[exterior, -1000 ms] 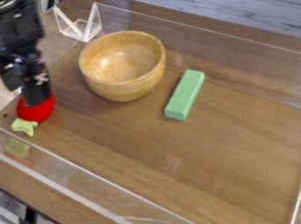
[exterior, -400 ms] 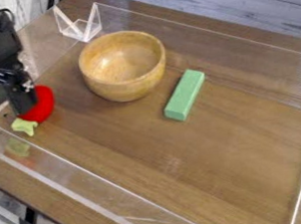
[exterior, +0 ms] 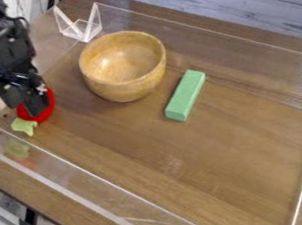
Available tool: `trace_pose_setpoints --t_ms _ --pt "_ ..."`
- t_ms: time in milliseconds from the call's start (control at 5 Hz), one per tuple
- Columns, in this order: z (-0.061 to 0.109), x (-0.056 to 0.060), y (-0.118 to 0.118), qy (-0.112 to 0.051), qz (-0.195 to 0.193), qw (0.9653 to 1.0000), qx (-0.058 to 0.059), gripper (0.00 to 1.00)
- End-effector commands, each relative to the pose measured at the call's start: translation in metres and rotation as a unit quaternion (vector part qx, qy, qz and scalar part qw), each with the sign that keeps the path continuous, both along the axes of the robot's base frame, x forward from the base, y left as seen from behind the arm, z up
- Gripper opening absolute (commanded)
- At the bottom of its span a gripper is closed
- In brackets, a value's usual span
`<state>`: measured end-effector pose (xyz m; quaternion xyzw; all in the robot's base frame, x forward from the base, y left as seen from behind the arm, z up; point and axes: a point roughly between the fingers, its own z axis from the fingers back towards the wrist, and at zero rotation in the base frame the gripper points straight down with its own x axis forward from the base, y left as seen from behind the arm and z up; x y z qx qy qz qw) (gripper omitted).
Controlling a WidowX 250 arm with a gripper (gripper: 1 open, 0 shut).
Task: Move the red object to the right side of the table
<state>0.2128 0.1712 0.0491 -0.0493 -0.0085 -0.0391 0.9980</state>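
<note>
My gripper should next carry the red object across the table, so it needs to grab the object by its rounded red body [exterior: 43,110].
The red object [exterior: 39,107] lies at the table's [exterior: 186,161] left edge, its pale green leafy stub [exterior: 25,127] pointing toward the near-left wall. My gripper [exterior: 20,95] points straight down over it, open, with its black fingers [exterior: 6,94] low on either side of the toy's upper part. The fingers hide much of the red body. I cannot tell whether they touch it.
A round wooden bowl [exterior: 122,65] stands to the right of the toy. A green rectangular block [exterior: 185,94] lies right of the bowl. Low clear plastic walls [exterior: 66,183] edge the tabletop, one close beside the gripper on the left.
The gripper has come down onto the red object and shifted slightly, so its fingers now straddle the toy. The toy, bowl and block have not moved.
</note>
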Motion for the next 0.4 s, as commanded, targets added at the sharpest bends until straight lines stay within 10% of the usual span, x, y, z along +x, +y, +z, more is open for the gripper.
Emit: trace_pose_setpoints --t_ms 0,200 --pt "0.0057 0.0147 0.0145 -0.012 -0.008 0.9998 0.014 1.00" --pt "0.0024 0.0203 0.0227 -0.008 0.002 1.0000 0.001 1.00"
